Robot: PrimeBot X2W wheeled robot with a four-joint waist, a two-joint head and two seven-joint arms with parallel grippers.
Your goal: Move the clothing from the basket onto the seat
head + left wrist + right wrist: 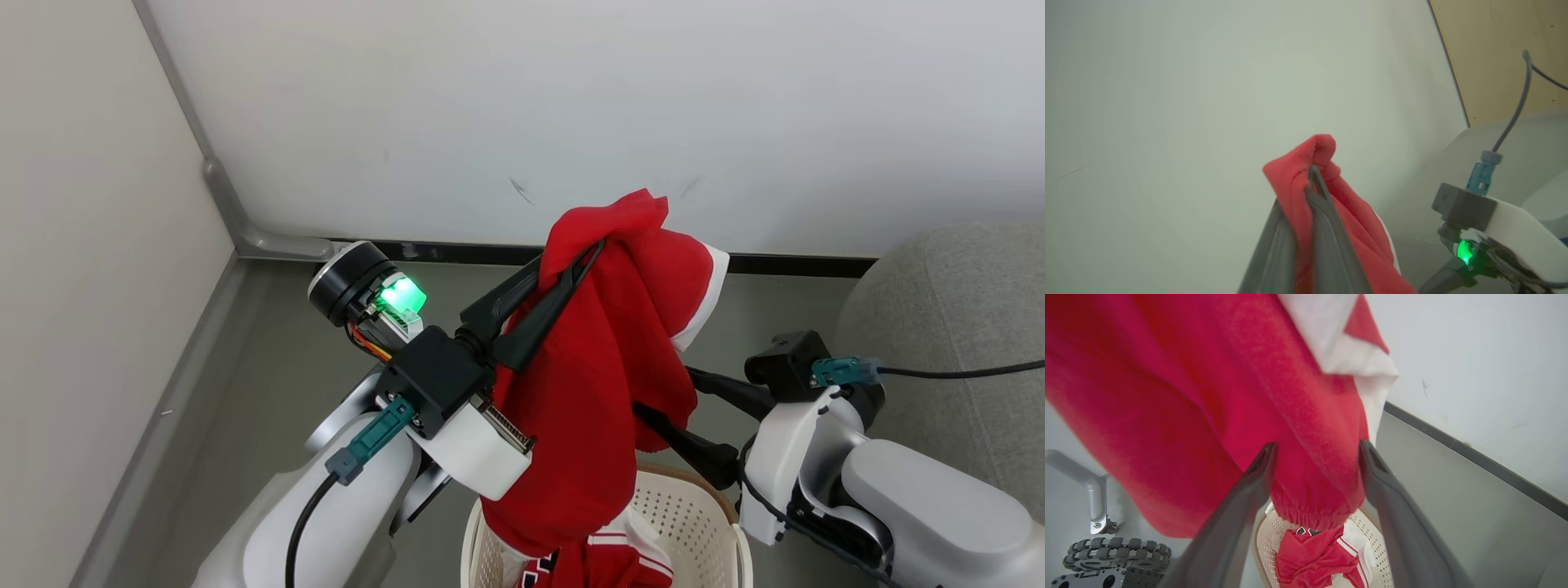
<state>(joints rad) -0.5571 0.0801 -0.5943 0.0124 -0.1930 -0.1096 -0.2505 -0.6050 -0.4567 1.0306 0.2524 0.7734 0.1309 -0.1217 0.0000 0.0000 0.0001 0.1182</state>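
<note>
The red garment needs to move onto the seat, so my right gripper should next grip the garment by its gathered hem.
A red garment with white trim hangs from my left gripper, which is shut on its top fold high above the basket. The left wrist view shows the same pinch, with red cloth bunched around my left gripper. My right gripper is open, and the garment's gathered lower hem lies between the spread fingers of my right gripper. More red and white clothing lies in the basket below. The light-grey seat is at the right.
A white wall with a dark baseboard stands close ahead. A grey pipe runs down the corner at the left. My wheeled base is at the lower left of the right wrist view. Grey floor lies around the basket.
</note>
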